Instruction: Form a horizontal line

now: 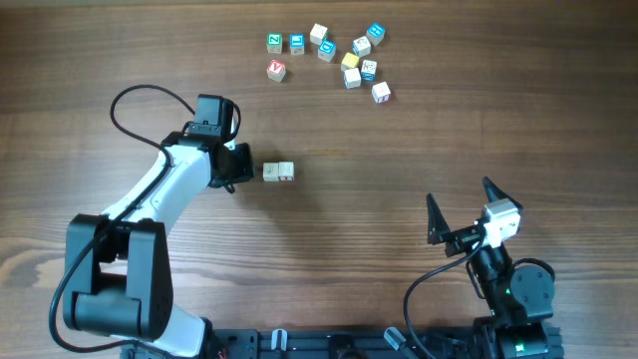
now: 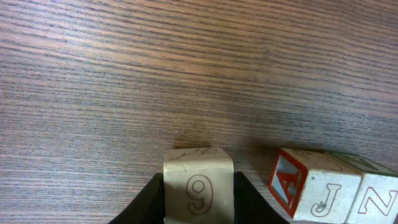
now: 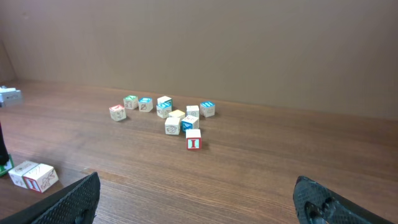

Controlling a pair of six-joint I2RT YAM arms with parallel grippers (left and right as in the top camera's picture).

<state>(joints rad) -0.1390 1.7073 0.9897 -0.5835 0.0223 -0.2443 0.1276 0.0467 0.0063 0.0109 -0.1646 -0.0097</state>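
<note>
Flat, empty table lies below the pale cube, so the pale cube would end beside the "J" cube. My left gripper needs to open now.
Two whitish letter cubes (image 1: 278,172) lie touching side by side mid-table as a short horizontal line. The left wrist view shows them as a "J" cube (image 2: 317,186) with a red side face and an "N" cube (image 2: 380,200). My left gripper (image 1: 239,166) is shut on a third pale cube marked "9" (image 2: 199,185). It holds this cube just left of the "J" cube with a small gap between them. Overhead, the gripper hides the held cube. My right gripper (image 1: 462,211) is open and empty at the front right, its fingertips wide apart in its wrist view (image 3: 199,202).
A loose cluster of colourful cubes (image 1: 339,55) lies at the back of the table, also seen in the right wrist view (image 3: 168,115). A red-faced cube (image 3: 193,142) sits at its near edge. The two row cubes show at the left in the right wrist view (image 3: 34,175).
</note>
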